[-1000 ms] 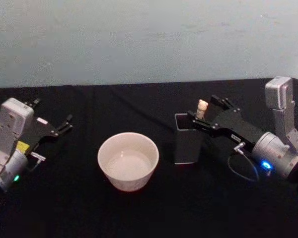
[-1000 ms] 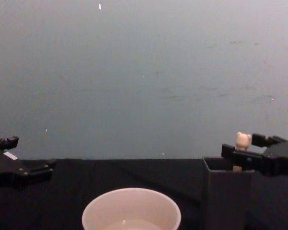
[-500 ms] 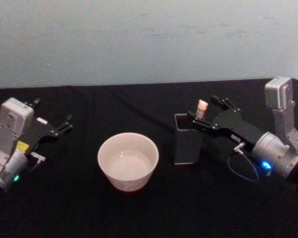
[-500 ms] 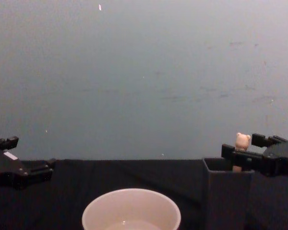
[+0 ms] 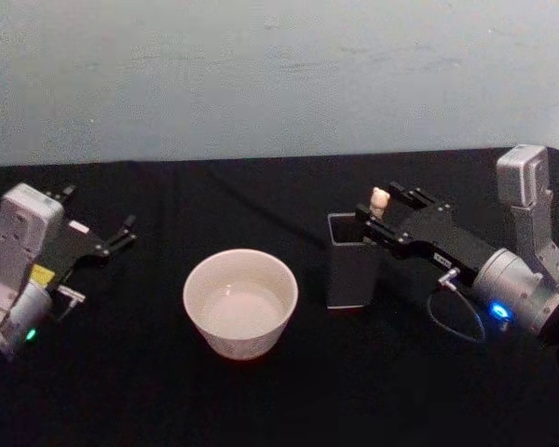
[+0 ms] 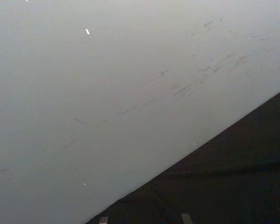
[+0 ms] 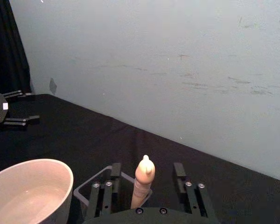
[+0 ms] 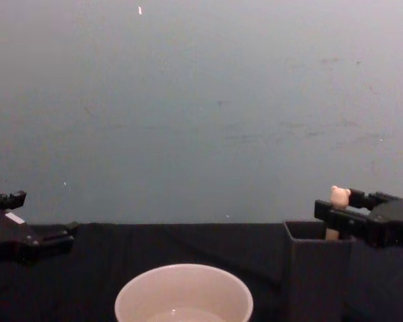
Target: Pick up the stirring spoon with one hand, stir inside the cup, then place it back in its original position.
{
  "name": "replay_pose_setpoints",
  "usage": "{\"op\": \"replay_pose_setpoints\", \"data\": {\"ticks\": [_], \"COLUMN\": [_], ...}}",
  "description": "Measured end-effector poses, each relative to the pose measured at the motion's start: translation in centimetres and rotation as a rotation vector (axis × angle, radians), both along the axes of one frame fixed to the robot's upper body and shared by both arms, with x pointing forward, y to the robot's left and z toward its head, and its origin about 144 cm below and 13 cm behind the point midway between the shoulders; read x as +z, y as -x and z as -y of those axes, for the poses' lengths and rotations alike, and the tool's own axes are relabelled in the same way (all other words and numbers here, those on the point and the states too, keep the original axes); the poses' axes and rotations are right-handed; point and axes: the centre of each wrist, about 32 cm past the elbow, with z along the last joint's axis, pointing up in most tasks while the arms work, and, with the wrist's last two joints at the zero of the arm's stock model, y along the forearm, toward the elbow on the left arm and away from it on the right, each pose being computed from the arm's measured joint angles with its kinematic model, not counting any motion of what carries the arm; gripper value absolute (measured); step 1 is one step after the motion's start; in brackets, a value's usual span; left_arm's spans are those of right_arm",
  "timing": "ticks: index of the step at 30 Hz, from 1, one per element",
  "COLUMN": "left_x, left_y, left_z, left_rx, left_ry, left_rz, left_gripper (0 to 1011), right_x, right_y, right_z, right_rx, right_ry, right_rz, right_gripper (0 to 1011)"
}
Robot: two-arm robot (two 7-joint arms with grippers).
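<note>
The right gripper grabs the spoon by its handle just under the bear head next, since the square holder closes around the spoon's lower end.
The stirring spoon (image 5: 379, 198) stands upright in the dark grey square holder (image 5: 352, 270), its beige bear-head top poking above the rim. My right gripper (image 5: 382, 203) reaches in from the right at the height of that top. It is open, one finger on each side of the handle (image 7: 144, 183) with a gap to both fingers (image 7: 115, 171). The spoon's bowl is hidden inside the holder. The cream-white bowl (image 5: 240, 303) sits left of the holder. My left gripper (image 5: 121, 233) rests open at the far left, away from both.
A black cloth (image 5: 261, 400) covers the table, with a pale blue-grey wall (image 8: 201, 100) right behind its far edge. A thin cable (image 5: 452, 312) loops below the right wrist. Open cloth lies between the bowl and the left arm.
The right gripper's fingers have drawn a little closer together around the spoon's top. The spoon, bowl, holder and left arm have not moved.
</note>
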Motion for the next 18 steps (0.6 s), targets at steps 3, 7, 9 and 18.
{"op": "replay_pose_setpoints", "data": {"ticks": [3, 7, 9, 18], "left_x": [0.00, 0.00, 0.00, 0.00], "left_y": [0.00, 0.00, 0.00, 0.00], "left_z": [0.00, 0.00, 0.00, 0.00], "left_rx": [0.000, 0.000, 0.000, 0.000], "left_ry": [0.000, 0.000, 0.000, 0.000], "left_rz": [0.000, 0.000, 0.000, 0.000], "left_gripper": [1002, 1001, 1001, 1001], "right_x": [0.00, 0.00, 0.00, 0.01], "right_y": [0.00, 0.00, 0.00, 0.00], "right_z": [0.00, 0.00, 0.00, 0.00], "right_rx": [0.000, -0.001, -0.001, 0.000], "right_ry": [0.000, 0.000, 0.000, 0.000], "right_rz": [0.000, 0.000, 0.000, 0.000], "right_gripper": [620, 489, 449, 214]}}
